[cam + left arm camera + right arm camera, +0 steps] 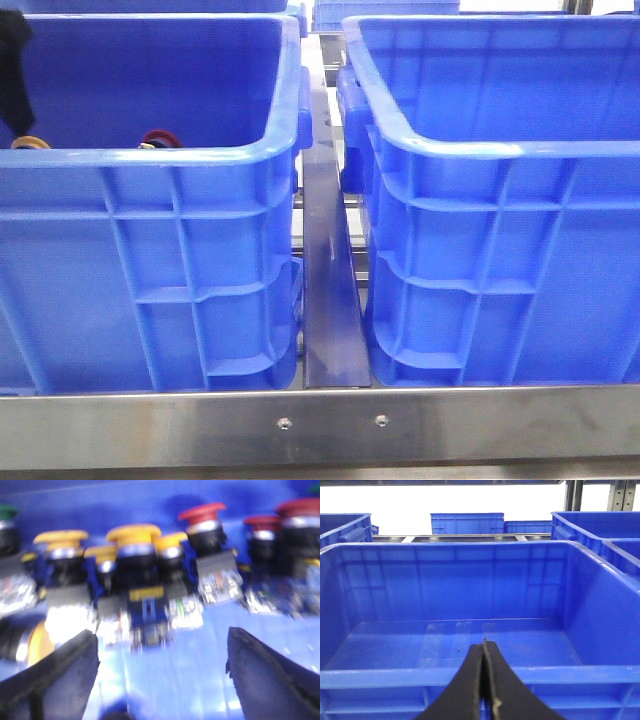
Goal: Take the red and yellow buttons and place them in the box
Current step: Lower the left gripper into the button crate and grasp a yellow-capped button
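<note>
In the left wrist view my left gripper's fingers stop short of the button, so it is too early to close; first it should lower about 5 cm and move about 3 cm toward the middle yellow button (140,565).
In the left wrist view, several yellow-capped buttons (133,534) and red-capped buttons (202,514) stand in a row on the blue floor of the left crate (150,155); the picture is blurred. My left gripper (161,632) is open and empty, low in that crate, its fingers (60,675) spread wide just short of the middle yellow buttons. In the front view only a yellow cap (30,143) and a red cap (158,137) peek over the rim. My right gripper (484,642) is shut and empty, in front of the near rim of the empty right box (470,630), which also shows in the front view (500,150).
A green-capped button (6,511) stands at the end of the row, and one yellow button (36,642) lies on its side by a left finger. My left arm (12,60) reaches into the left crate. A metal rail (330,300) runs between the crates. More blue crates (466,522) stand behind.
</note>
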Action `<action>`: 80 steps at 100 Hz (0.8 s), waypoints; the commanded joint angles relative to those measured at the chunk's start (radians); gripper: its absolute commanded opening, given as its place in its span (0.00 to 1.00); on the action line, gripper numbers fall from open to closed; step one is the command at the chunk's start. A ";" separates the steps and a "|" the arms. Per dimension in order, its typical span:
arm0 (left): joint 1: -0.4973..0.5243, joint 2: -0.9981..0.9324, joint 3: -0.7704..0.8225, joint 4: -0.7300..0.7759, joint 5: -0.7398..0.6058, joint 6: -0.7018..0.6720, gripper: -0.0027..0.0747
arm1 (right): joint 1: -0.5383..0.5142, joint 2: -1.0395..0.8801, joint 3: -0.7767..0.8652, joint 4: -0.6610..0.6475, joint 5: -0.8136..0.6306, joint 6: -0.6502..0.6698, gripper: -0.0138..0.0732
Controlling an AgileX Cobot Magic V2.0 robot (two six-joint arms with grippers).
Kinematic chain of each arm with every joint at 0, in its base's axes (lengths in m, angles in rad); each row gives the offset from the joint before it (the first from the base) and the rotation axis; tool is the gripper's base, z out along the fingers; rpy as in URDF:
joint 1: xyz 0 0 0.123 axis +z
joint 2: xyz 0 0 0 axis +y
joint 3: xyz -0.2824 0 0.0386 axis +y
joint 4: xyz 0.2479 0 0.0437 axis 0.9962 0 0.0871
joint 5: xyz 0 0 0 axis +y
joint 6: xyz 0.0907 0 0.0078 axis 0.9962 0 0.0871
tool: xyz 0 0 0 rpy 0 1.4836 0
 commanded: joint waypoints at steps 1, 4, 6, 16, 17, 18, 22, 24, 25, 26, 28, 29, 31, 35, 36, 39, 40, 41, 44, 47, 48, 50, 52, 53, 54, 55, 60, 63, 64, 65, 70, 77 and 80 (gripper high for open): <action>-0.007 0.015 -0.070 -0.003 -0.021 0.001 0.68 | 0.002 -0.027 -0.018 -0.009 -0.078 0.000 0.08; -0.007 0.031 -0.082 -0.003 -0.019 0.001 0.68 | 0.002 -0.027 -0.018 -0.009 -0.078 0.000 0.08; -0.007 0.042 -0.089 0.000 -0.019 0.001 0.68 | 0.002 -0.027 -0.018 -0.009 -0.078 0.000 0.08; -0.007 0.084 -0.108 0.017 -0.022 0.001 0.68 | 0.002 -0.027 -0.018 -0.009 -0.078 0.000 0.08; -0.007 0.089 -0.110 0.023 -0.025 0.001 0.68 | 0.002 -0.027 -0.018 -0.009 -0.078 0.000 0.08; -0.007 0.092 -0.109 0.025 -0.025 0.001 0.68 | 0.002 -0.027 -0.018 -0.009 -0.078 0.000 0.08; -0.007 0.104 -0.112 0.035 -0.025 0.001 0.68 | 0.002 -0.027 -0.018 -0.009 -0.078 0.000 0.08; -0.007 0.110 -0.112 0.038 -0.025 0.001 0.68 | 0.002 -0.027 -0.018 -0.009 -0.078 0.000 0.08; -0.007 0.112 -0.112 0.038 -0.025 0.001 0.68 | 0.002 -0.027 -0.018 -0.009 -0.078 0.000 0.08; -0.007 0.114 -0.114 0.038 -0.027 0.001 0.68 | 0.002 -0.027 -0.018 -0.009 -0.078 0.000 0.08; -0.007 0.120 -0.114 0.038 -0.029 0.001 0.68 | 0.002 -0.027 -0.018 -0.009 -0.078 0.000 0.08; -0.007 0.121 -0.114 0.038 -0.029 0.001 0.68 | 0.002 -0.027 -0.018 -0.009 -0.078 0.000 0.08; -0.007 0.125 -0.114 0.038 -0.029 0.001 0.67 | 0.002 -0.027 -0.018 -0.009 -0.078 0.000 0.08; -0.007 0.133 -0.114 0.038 -0.029 0.001 0.67 | 0.002 -0.027 -0.018 -0.009 -0.078 0.000 0.08; -0.007 0.133 -0.114 0.038 -0.029 0.001 0.67 | 0.002 -0.027 -0.018 -0.009 -0.078 0.000 0.08; -0.007 0.137 -0.114 0.038 -0.029 0.001 0.67 | 0.002 -0.027 -0.018 -0.009 -0.078 0.000 0.08; -0.007 0.138 -0.114 0.038 -0.029 0.001 0.67 | 0.002 -0.027 -0.018 -0.009 -0.078 0.000 0.08; -0.007 0.138 -0.114 0.038 -0.029 0.001 0.67 | 0.002 -0.027 -0.018 -0.009 -0.078 0.000 0.08; -0.007 0.138 -0.114 0.038 -0.029 0.001 0.67 | 0.002 -0.027 -0.018 -0.009 -0.078 0.000 0.08; -0.007 0.138 -0.114 0.038 -0.029 0.001 0.65 | 0.002 -0.027 -0.018 -0.009 -0.078 0.000 0.08; -0.007 0.138 -0.114 0.038 -0.029 0.001 0.64 | 0.002 -0.027 -0.018 -0.009 -0.078 0.000 0.08; -0.007 0.138 -0.114 0.038 -0.029 0.001 0.62 | 0.002 -0.027 -0.018 -0.009 -0.078 0.000 0.08; -0.007 0.138 -0.114 0.038 -0.029 0.001 0.60 | 0.002 -0.027 -0.018 -0.009 -0.078 0.000 0.08; -0.007 0.138 -0.114 0.038 -0.029 0.001 0.59 | 0.002 -0.027 -0.018 -0.009 -0.078 0.000 0.08; -0.007 0.138 -0.114 0.038 -0.029 0.001 0.57 | 0.002 -0.027 -0.018 -0.009 -0.078 0.000 0.08; -0.007 0.138 -0.114 0.038 -0.029 0.001 0.56 | 0.002 -0.027 -0.018 -0.009 -0.078 0.000 0.08; -0.007 0.138 -0.114 0.038 -0.029 0.001 0.48 | 0.002 -0.027 -0.018 -0.009 -0.078 0.000 0.08; -0.007 0.138 -0.114 0.038 -0.029 0.001 0.43 | 0.002 -0.027 -0.018 -0.009 -0.078 0.000 0.08; -0.007 0.138 -0.114 0.038 -0.029 0.001 0.40 | 0.002 -0.027 -0.018 -0.009 -0.078 0.000 0.08; -0.007 0.138 -0.114 0.038 -0.029 0.001 0.39 | 0.002 -0.027 -0.018 -0.009 -0.078 0.000 0.08; -0.007 0.138 -0.114 0.038 -0.029 0.001 0.31 | 0.002 -0.027 -0.018 -0.009 -0.078 0.000 0.08; -0.007 0.132 -0.114 0.038 -0.031 0.001 0.21 | 0.002 -0.027 -0.018 -0.009 -0.078 0.000 0.08; -0.007 0.126 -0.114 0.038 -0.031 0.001 0.17 | 0.002 -0.027 -0.018 -0.009 -0.078 0.000 0.08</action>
